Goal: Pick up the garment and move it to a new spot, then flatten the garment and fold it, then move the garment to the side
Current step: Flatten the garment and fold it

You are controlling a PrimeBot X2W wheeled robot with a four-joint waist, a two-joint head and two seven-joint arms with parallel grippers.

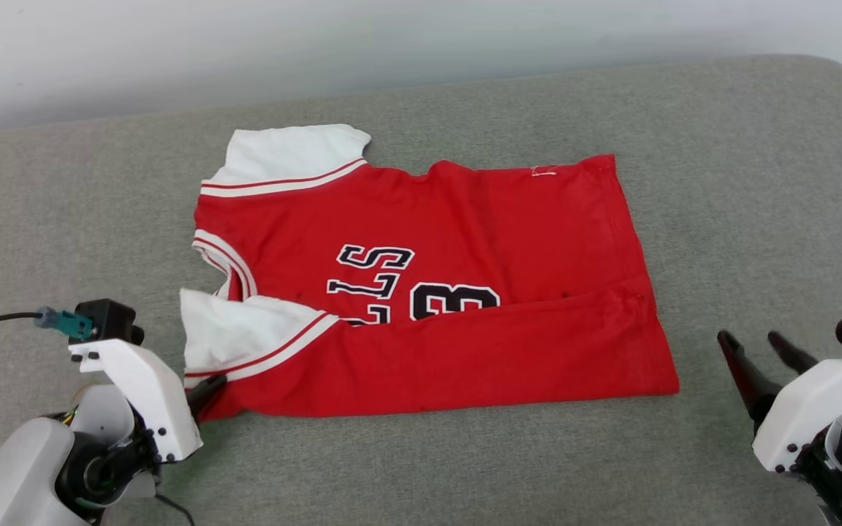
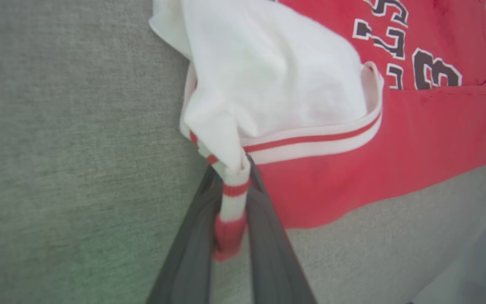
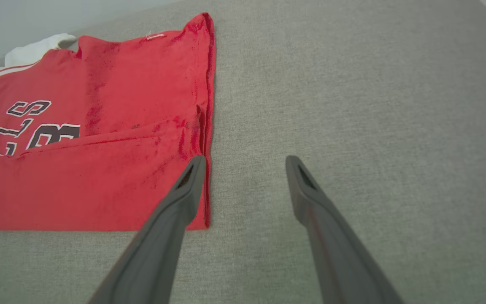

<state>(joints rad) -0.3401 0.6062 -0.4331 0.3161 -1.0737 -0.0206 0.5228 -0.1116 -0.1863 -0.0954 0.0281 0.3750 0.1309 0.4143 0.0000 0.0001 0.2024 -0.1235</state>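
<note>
Next, my right gripper pinches the jersey by its near red hem corner (image 1: 604, 163) (image 3: 205, 19), as that corner is still free while my left gripper already holds the other end of the near edge.
The garment (image 1: 435, 292) is a red jersey with white sleeves and black lettering, lying flat on the grey cushion with its near long edge folded over the front. My left gripper (image 1: 210, 389) is at its near left corner, shut on the striped trim of the near sleeve (image 2: 232, 190), which is pinched between the two dark fingers. My right gripper (image 1: 757, 347) hovers open just right of the garment's (image 3: 99, 139) near right corner, fingers (image 3: 184, 190) apart and holding nothing.
The grey cushion surface (image 1: 757, 183) stretches around the garment, with bare fabric to the right and front. A pale wall (image 1: 392, 44) runs behind it. A cable with a teal plug (image 1: 63, 321) sits at my left wrist.
</note>
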